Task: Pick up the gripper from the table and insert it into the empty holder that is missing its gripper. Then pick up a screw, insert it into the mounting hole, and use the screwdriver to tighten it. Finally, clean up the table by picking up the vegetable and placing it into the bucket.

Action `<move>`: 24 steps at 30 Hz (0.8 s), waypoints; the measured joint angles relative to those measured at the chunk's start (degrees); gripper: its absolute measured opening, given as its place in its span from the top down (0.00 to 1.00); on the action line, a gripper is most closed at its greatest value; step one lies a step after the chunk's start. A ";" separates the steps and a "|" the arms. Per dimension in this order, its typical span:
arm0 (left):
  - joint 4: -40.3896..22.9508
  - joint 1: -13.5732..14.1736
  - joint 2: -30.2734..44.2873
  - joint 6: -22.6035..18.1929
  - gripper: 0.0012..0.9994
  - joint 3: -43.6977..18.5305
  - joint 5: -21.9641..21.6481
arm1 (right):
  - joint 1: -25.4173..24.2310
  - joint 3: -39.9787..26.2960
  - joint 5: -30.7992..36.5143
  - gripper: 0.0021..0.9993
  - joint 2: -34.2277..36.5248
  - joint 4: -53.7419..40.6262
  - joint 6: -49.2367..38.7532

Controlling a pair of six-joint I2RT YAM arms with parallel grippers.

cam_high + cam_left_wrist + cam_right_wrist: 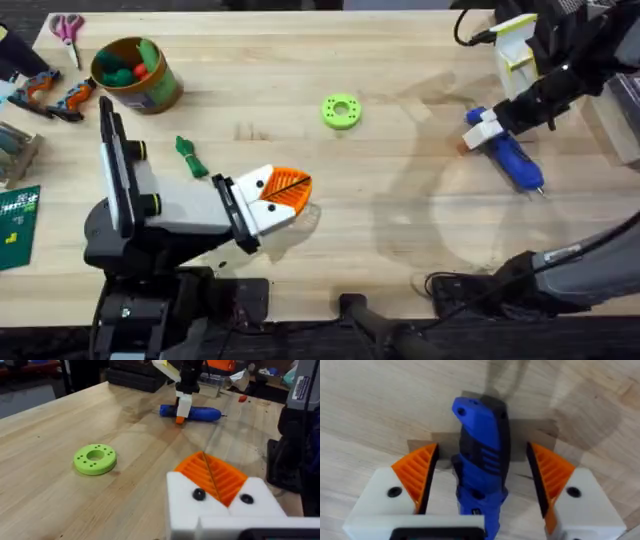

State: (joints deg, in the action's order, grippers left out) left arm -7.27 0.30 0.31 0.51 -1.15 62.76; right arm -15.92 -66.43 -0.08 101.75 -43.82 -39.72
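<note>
I should grab the blue screwdriver by its handle (500,143) (483,462) with my right gripper next, to tighten the screw in the mounting hole.
The blue screwdriver (512,160) lies on the table at the right, its metal bit pointing toward the near edge. My right gripper (481,131) is down over its butt end and open. In the right wrist view the orange pads (417,475) stand on either side of the screwdriver (481,465) with a gap on each side. My left gripper (288,191) hovers near the table's middle front, shut with its orange pads together and nothing between them. A bundle of green cord (190,157) lies left of it. The olive bucket (137,74) stands at the back left. The loose gripper, the empty holder and the screw are out of view.
A bright green ring (341,111) lies mid-table, also ahead of the left fingers as a green ring (95,458). Scissors (68,28) and pliers (52,96) lie at the far left by the bucket, which holds toy vegetables. A yellow-white fixture (516,48) stands at the back right.
</note>
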 joint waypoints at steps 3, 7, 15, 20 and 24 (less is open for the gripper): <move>0.00 0.00 -0.01 0.00 1.00 0.00 0.00 | 0.00 0.00 -0.12 0.01 0.00 0.13 -0.89; 0.00 0.00 0.01 0.00 1.00 0.00 0.00 | 0.02 0.00 -0.20 0.01 0.00 0.12 -1.48; 0.00 0.00 0.01 -0.02 1.00 0.00 0.00 | 0.15 0.00 -0.53 0.14 0.00 0.10 -1.95; 0.00 0.00 0.01 0.00 1.00 0.00 0.00 | 0.15 0.00 -0.42 0.73 0.05 0.73 -2.30; 0.00 0.00 -0.01 0.00 1.00 0.00 0.00 | 0.15 0.00 0.02 0.98 0.52 1.28 -2.32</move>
State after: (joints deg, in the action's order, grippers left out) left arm -7.27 0.30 0.30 0.51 -1.15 62.76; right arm -15.77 -66.43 -0.05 102.28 -42.54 -42.04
